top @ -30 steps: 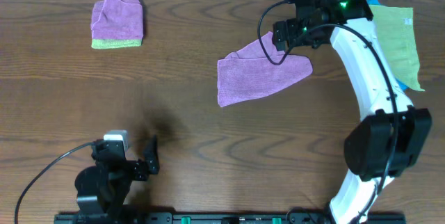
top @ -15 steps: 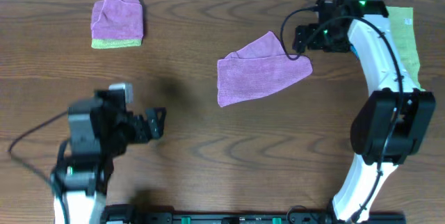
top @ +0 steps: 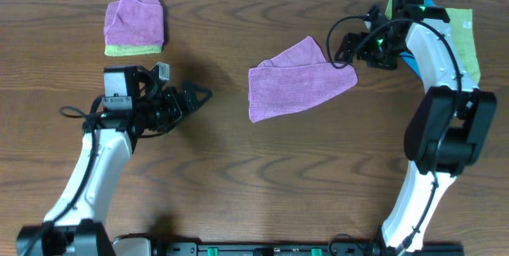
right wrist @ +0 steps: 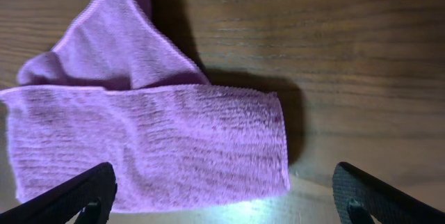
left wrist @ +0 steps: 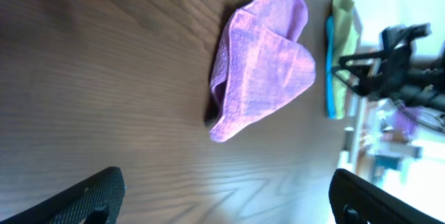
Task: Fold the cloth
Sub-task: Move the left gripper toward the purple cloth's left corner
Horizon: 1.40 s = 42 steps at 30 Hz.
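The cloth's near edge is still a gap away from my right gripper's fingers. My right gripper needs to lower about 5 cm to that edge before it closes on it.
The lilac-purple cloth lies crumpled and partly folded over itself on the wooden table, a little right of centre. It also shows in the left wrist view and the right wrist view. My right gripper is open and empty, hovering just above the cloth's right edge; its fingers straddle that edge. My left gripper is open and empty, well to the left of the cloth, pointing toward it.
A small folded purple wad on a yellow-green strip sits at the back left. A yellow-green cloth with a white tag lies at the back right over something blue, behind the right arm.
The left arm has come up from the front edge and swung toward the table's middle. The right gripper has come down to just above the right edge of the cloth, whose upper corner now shows.
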Tool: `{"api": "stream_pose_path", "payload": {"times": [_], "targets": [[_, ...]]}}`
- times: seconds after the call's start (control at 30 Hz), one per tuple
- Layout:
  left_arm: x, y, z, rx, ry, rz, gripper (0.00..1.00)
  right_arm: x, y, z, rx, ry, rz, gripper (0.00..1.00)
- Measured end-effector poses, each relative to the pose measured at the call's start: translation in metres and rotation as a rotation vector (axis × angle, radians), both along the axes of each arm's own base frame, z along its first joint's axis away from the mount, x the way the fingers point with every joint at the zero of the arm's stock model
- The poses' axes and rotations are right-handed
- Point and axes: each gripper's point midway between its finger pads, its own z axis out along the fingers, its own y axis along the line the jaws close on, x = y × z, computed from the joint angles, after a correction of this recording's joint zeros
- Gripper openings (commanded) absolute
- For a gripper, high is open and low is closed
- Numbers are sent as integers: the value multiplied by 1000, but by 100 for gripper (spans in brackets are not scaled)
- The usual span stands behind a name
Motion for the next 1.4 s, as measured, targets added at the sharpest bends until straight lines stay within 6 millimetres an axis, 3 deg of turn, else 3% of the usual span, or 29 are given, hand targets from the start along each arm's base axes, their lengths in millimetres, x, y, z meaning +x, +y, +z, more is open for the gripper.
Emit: {"api": "stream_pose_path", "payload": {"times": [0.23,0.37,0.53,0.73,0.83,0.93,1.23,1.4], "targets": [[14,-17,-10,-87,46,11,95,-2,1,-36,10,64,1,96],[18,-29,-10,-106,41,-3,95,-3,2,-45,19,83,2,86],[19,-32,-10,-111,48,4,95,0,5,-46,36,70,8,61],[22,-29,-12,-105,55,27,95,3,7,-44,49,57,10,40],[22,-29,-12,-103,55,30,95,3,7,-44,52,55,9,14],[22,-29,-12,-102,55,30,95,2,8,-44,56,60,9,2],[24,-26,-15,-84,62,55,95,-19,22,-39,137,117,83,2],[27,-20,-28,-62,105,102,95,-32,28,-30,155,135,136,2]]}}
